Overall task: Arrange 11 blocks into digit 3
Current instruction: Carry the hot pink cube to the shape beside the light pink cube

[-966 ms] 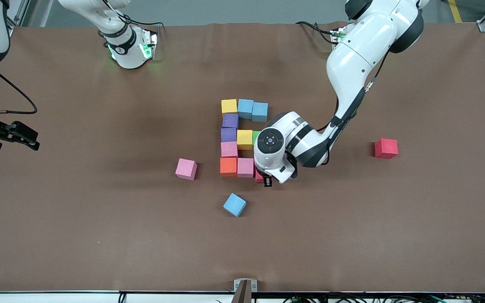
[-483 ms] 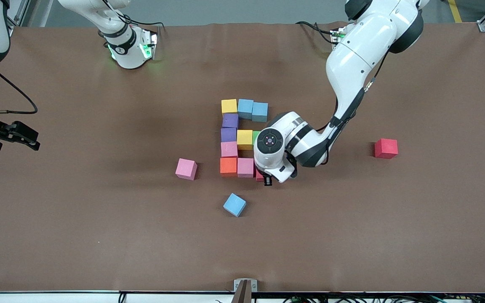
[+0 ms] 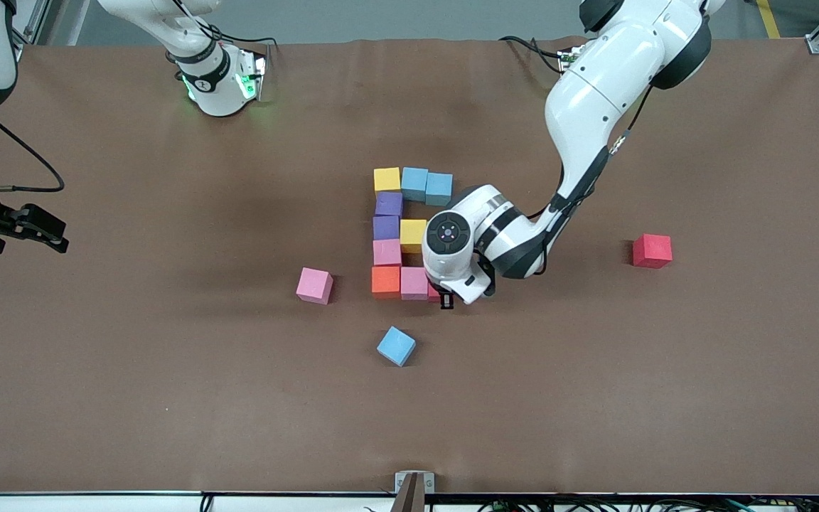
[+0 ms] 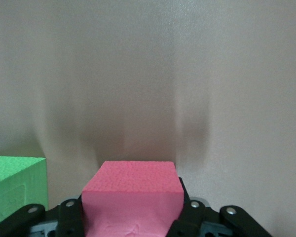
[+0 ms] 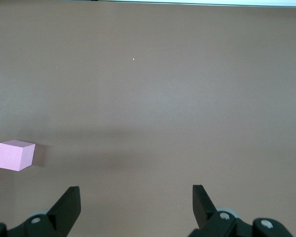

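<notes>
The pinkish-red block's lower edge [image 3: 434, 299] [image 4: 139, 162] meets the tabletop level with the pink block's, so the pinkish-red block would rest there. My left gripper should let it go.
The digit 3 is partly laid at the table's middle. A yellow block [image 3: 387, 179] and two light blue blocks [image 3: 414, 183] form its bar farthest from the front camera. Two purple blocks [image 3: 389, 204], a pink block [image 3: 387, 252] and an orange block [image 3: 385, 281] form the spine. A yellow block [image 3: 413, 235] starts the middle bar, with a green block [image 4: 15, 187] beside it. My left gripper [image 3: 445, 295] [image 4: 131, 210] is shut on a pinkish-red block [image 4: 131, 192], right beside the pink block [image 3: 414, 282] of the nearest bar. My right gripper [image 3: 54, 237] [image 5: 135, 207] waits open at its end of the table.
Three loose blocks lie around: a pink one [image 3: 314, 285] [image 5: 15, 155] toward the right arm's end, a light blue one [image 3: 397, 345] nearer the front camera, and a red one [image 3: 652, 250] toward the left arm's end. The left arm's wrist [image 3: 452, 235] hangs over the middle bar.
My left gripper has shifted slightly toward the pink block of the nearest bar, carrying the pinkish-red block. Its wrist now hides the green block in the front view. The right arm has not moved.
</notes>
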`<state>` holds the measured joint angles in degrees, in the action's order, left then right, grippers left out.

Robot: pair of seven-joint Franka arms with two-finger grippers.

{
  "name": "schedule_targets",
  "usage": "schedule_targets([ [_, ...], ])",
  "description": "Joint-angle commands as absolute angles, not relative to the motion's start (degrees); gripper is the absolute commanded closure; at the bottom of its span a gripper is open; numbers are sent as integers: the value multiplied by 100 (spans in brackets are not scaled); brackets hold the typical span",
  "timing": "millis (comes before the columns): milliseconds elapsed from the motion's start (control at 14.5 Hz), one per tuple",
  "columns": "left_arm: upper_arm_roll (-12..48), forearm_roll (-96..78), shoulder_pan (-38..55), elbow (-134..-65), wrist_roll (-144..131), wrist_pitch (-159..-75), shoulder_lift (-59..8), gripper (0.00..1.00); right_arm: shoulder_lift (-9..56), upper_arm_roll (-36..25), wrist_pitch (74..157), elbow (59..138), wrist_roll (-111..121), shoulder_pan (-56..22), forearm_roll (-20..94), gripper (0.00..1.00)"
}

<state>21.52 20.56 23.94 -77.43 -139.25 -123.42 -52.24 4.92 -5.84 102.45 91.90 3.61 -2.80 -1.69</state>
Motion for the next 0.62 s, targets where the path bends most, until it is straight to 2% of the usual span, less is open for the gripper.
schedule_targets([
  [0, 2109, 2171, 2435, -7787, -14045, -12357, -5185, 83, 413, -562, 10195, 9229, 272, -281, -176, 0],
  [207, 2109, 2162, 2435, -7787, -14045, -12357, -5194, 82, 413, -562, 10195, 9229, 272, -281, -176, 0],
  [552, 2109, 2162, 2443, -7787, -14045, -12358, -5229, 72, 413, -562, 10195, 9229, 272, -281, -176, 0],
])
